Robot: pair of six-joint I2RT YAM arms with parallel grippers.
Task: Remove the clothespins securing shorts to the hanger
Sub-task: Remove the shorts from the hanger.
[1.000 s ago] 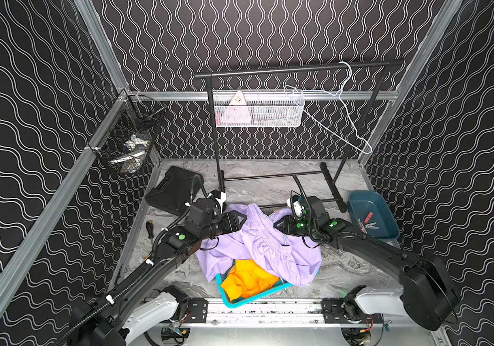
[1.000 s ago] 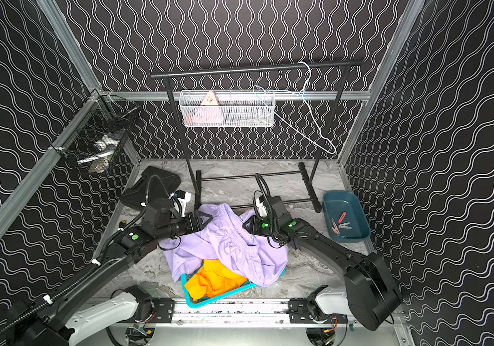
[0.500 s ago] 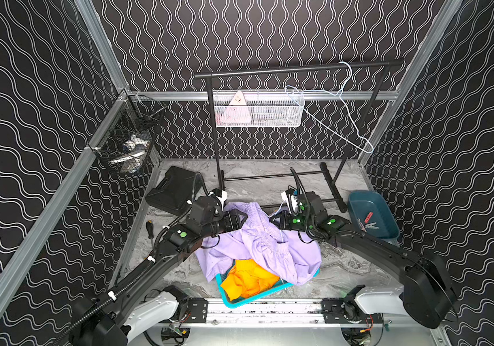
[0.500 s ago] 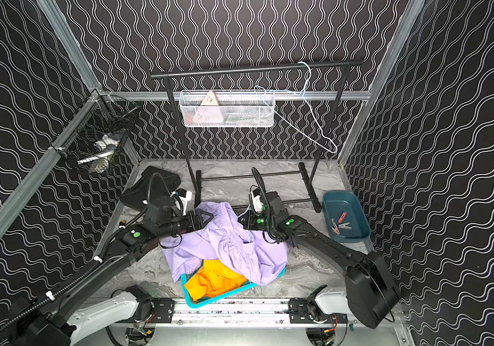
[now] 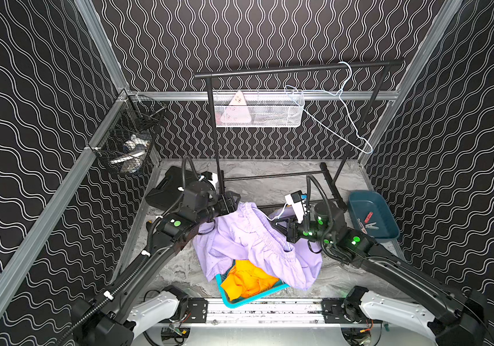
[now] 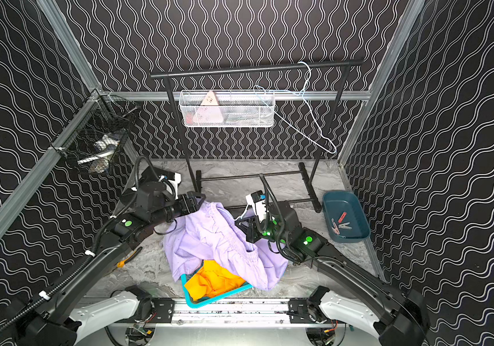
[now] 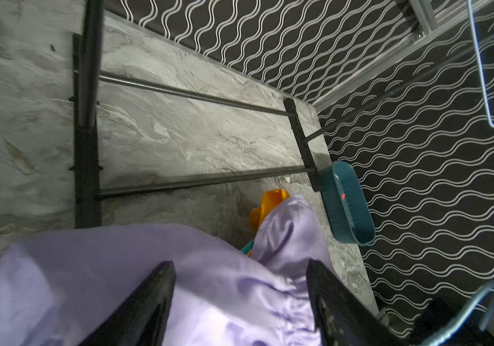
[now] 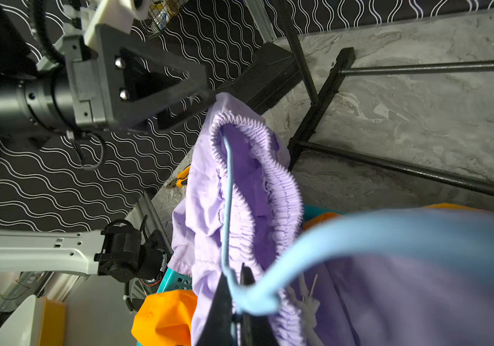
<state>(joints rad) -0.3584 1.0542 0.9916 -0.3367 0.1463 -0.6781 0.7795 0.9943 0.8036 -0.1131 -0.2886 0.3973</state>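
Note:
My left gripper grips only fabric of the lilac shorts [image 5: 248, 239] at the far end of the waistband next, so the hanger stays free to draw out.
The lilac shorts [image 5: 248, 239] [image 6: 210, 236] lie crumpled over the orange shorts [image 5: 248, 280] in a teal basket [image 5: 224, 296]. A light blue hanger [image 8: 227, 185] runs inside their gathered waistband. My right gripper [image 8: 235, 278] [image 5: 281, 227] is shut on that hanger's wire. A whitish clothespin [image 8: 307, 299] sits at the waistband beside my fingers. My left gripper [image 7: 239, 265] [image 5: 233, 199] stands open at the far end of the shorts, with lilac fabric [image 7: 120, 269] between its jaws. A red clothespin [image 5: 368, 216] and a whitish one [image 5: 370, 225] lie in the dark teal tray [image 5: 359, 200].
A black garment rack [image 5: 299, 67] stands at the back, its base bars on the floor just behind the shorts. A second hanger [image 5: 344, 99] hangs from it, and a white mesh basket [image 5: 257, 110] is on the back wall. A black wire basket [image 5: 129, 140] is on the left wall. Orange-handled pliers [image 6: 126, 260] lie at the left.
My right gripper has shut on the hanger wire and risen, lifting the hanger. The lilac waistband has straightened a little. My left jaws have spread a little wider.

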